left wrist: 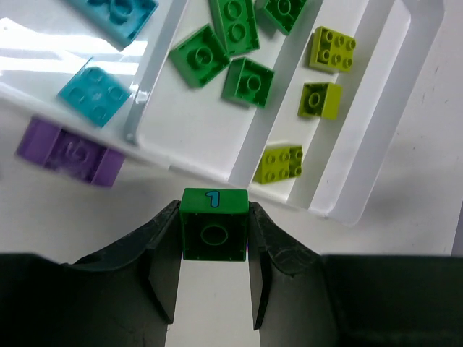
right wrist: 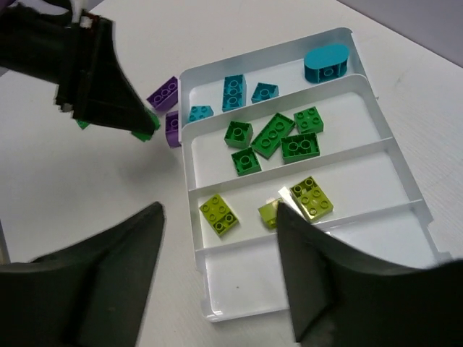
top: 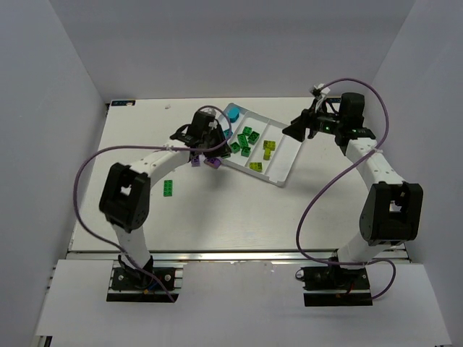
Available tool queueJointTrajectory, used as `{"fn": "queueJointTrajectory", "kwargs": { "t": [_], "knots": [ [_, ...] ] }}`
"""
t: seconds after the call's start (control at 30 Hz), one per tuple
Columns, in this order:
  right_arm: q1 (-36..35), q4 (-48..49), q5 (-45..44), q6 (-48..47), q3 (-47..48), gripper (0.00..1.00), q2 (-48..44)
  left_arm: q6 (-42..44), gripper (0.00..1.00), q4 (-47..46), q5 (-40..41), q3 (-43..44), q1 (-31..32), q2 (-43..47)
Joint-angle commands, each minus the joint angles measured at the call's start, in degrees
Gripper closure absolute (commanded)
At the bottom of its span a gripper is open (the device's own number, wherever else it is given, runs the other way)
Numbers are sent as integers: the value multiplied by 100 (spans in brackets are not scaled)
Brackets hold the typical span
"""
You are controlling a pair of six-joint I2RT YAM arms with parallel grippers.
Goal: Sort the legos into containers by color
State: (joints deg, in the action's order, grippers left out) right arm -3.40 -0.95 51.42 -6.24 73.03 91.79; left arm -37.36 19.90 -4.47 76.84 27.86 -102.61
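The green brick hangs over the table outside the tray's edge. My left gripper needs to move it about 4 cm outward and lower it about 5 cm into the green bricks' section of the tray before letting go.
My left gripper point(left wrist: 214, 213) is shut on a green brick point(left wrist: 214, 235) marked "1", held just off the near-left edge of the white tray point(left wrist: 181, 126). From above, the left gripper point(top: 218, 150) is at the tray's point(top: 283, 163) left corner. The compartments hold cyan bricks point(right wrist: 234, 90), green bricks point(right wrist: 273, 134) and yellow-green bricks point(right wrist: 220, 214); the fourth compartment point(right wrist: 289, 282) has no bricks. Two purple bricks point(top: 195, 160) point(top: 212, 163) lie on the table beside the tray. My right gripper point(top: 295, 131) is open and empty above the tray's right side.
One green brick point(top: 168, 188) lies alone on the table left of the tray, near my left arm. White walls enclose the table on the left, back and right. Purple cables loop from both arms.
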Motion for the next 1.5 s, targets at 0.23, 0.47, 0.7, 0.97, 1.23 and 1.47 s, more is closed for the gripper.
{"fn": "queueJointTrajectory", "kwargs": {
  "t": [0.23, 0.47, 0.7, 0.97, 1.23, 1.47],
  "knots": [
    [-20, 192, 290, -9, -527, 51, -319, 238, 69, 708, -169, 2335, 18, -1850],
    [-29, -194, 246, -439, -554, 30, -355, 221, 35, 752, -195, 2591, 79, -1983],
    [-82, -642, 307, -1107, -387, 11, -346, 159, 26, 655, -81, 2564, 115, -1535],
    [-231, -1720, 825, -1889, 250, 11, 118, 370, 33, 577, 1043, 1038, -43, 430],
    [-732, -2435, 422, -2505, 562, 45, 216, 414, 41, 848, 1545, -1556, -666, 2543],
    [-970, -2840, 26, -2593, 756, 41, 305, 590, 34, 1508, 1695, -2384, -1309, 2624]
  ]
}}
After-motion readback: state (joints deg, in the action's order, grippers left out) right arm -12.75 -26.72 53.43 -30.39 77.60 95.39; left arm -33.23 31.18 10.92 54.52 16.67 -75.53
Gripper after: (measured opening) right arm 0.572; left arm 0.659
